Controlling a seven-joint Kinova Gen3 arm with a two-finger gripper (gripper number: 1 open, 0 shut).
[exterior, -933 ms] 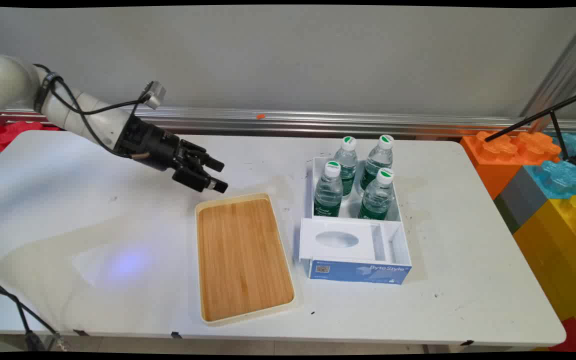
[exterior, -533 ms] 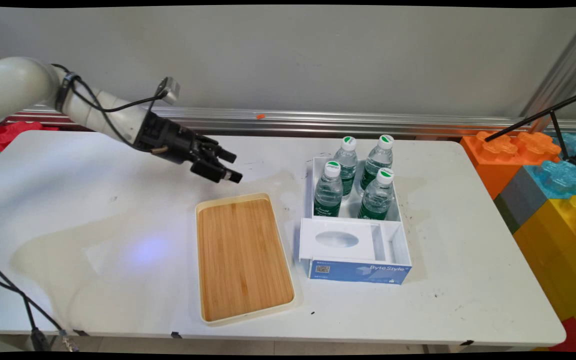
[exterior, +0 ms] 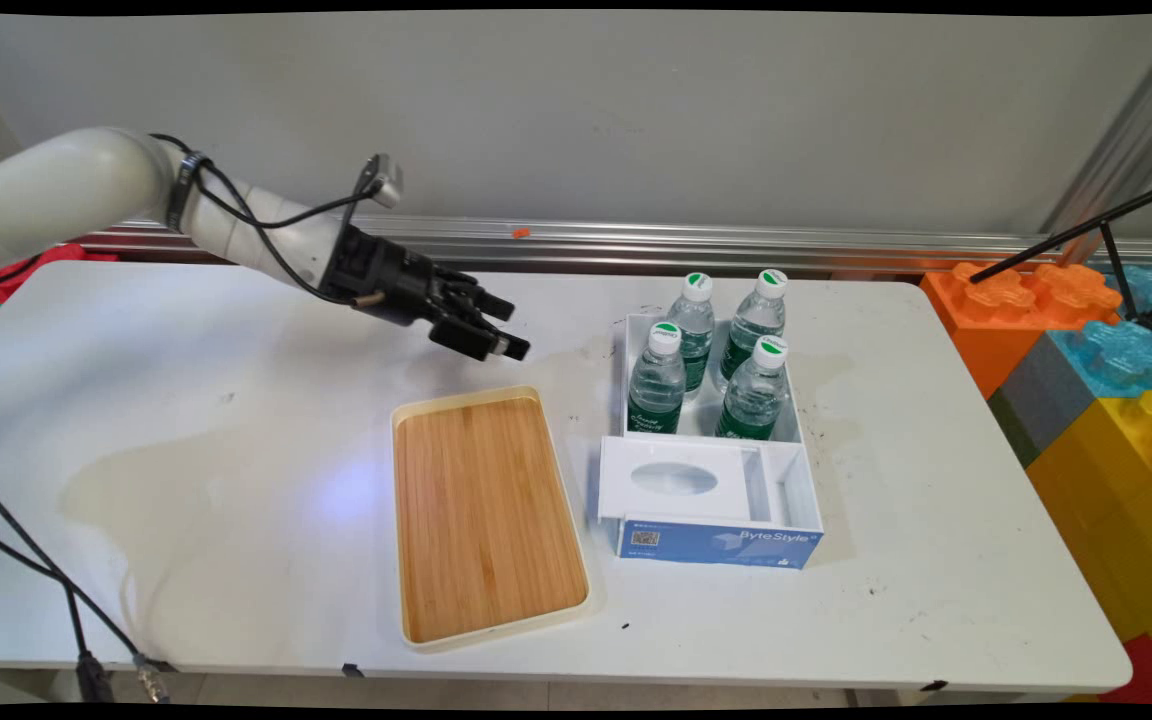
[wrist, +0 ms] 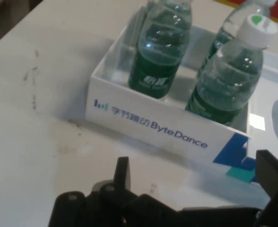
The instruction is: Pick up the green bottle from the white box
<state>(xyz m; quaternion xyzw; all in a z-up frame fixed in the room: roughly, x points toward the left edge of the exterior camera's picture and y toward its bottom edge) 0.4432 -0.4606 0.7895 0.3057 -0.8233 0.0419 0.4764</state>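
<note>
The bottle nearest the tray (exterior: 484, 512) needs to be lifted out of the box, so I should next pick up the bottle with my gripper by its clear body above the label (exterior: 658, 378).
My black gripper (exterior: 507, 327) hangs open and empty above the table, just past the far edge of the wooden tray (exterior: 484, 512) and left of the white box (exterior: 626, 345). Several water bottles (exterior: 656, 380) with white caps stand upright in the box's far compartment. In the hand view the gripper (wrist: 195, 177) faces the box's side wall (wrist: 143, 120), lettered ByteDance, with three bottles (wrist: 160, 52) behind it. Its fingers (wrist: 122, 171) are spread wide, and nothing lies between them.
The box's near part carries a white lid with an oval hole (exterior: 674, 479) and a blue ByteStyle front. Large coloured toy blocks (exterior: 1096, 350) stand off the table's right end. A black tripod leg (exterior: 1076, 235) crosses above them. Black cables hang at the lower left.
The arm has swung right and slightly up, carrying the gripper from the tray's far left corner toward the bottle box. The fingers stayed open.
</note>
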